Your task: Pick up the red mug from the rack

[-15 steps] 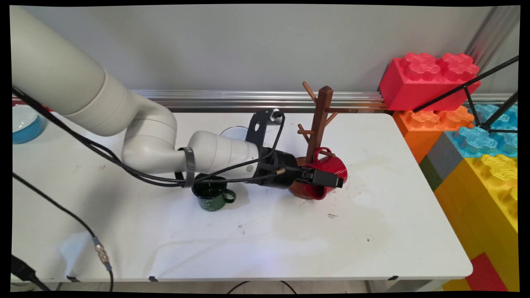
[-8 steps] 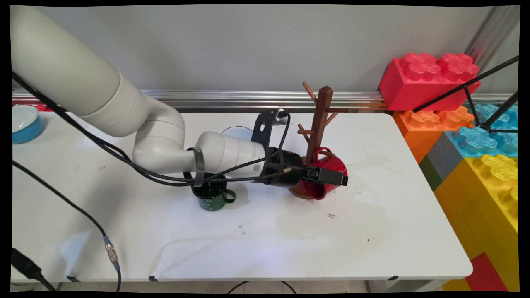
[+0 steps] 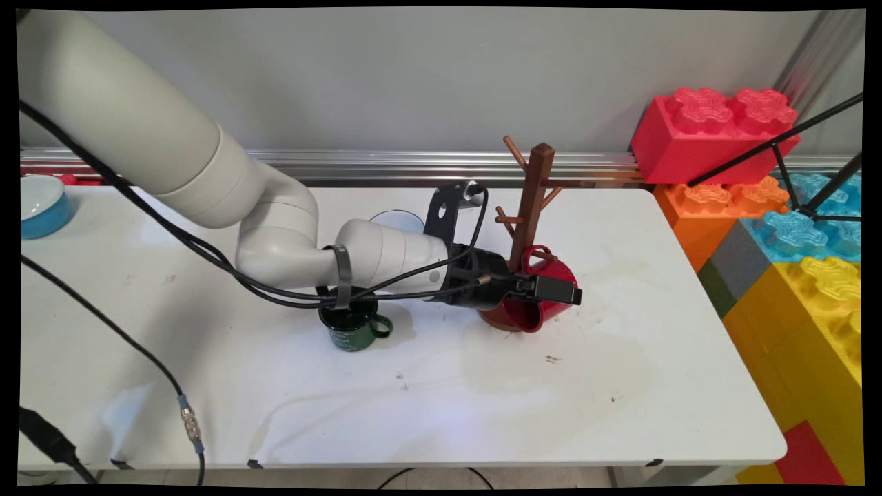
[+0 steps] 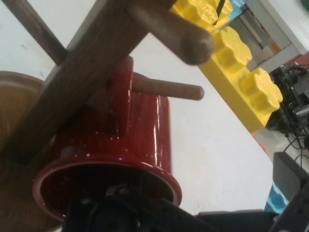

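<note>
The red mug needs to be held by its rim (image 4: pixel 171 183) next. My gripper will then lift it off the wooden mug tree (image 4: pixel 82 67).
A red mug (image 3: pixel 551 272) lies tilted against the foot of a brown wooden mug tree (image 3: pixel 534 200), its handle (image 3: pixel 537 251) hooked over the lowest peg. My gripper (image 3: pixel 566 293) is at the mug's mouth and stands open. One finger (image 3: pixel 555 289) runs along the outside of the mug wall. In the hand view the red mug (image 4: pixel 140 130) has its mouth turned towards me and the peg (image 4: pixel 169 90) pokes out past its handle. There my gripper (image 4: pixel 205 198) straddles the rim, with one finger (image 4: pixel 289 179) well off to the right of it.
A dark green mug (image 3: pixel 351 329) stands under my forearm, left of the tree. A pale cup (image 3: pixel 396 220) shows behind the arm. A blue bowl (image 3: pixel 41 207) sits at the far left. Large toy blocks (image 3: pixel 792 227) and black tripod rods border the table's right side.
My arm and gripper have shifted slightly right and upward along the red mug. The mug itself has stayed on the peg, barely moving.
</note>
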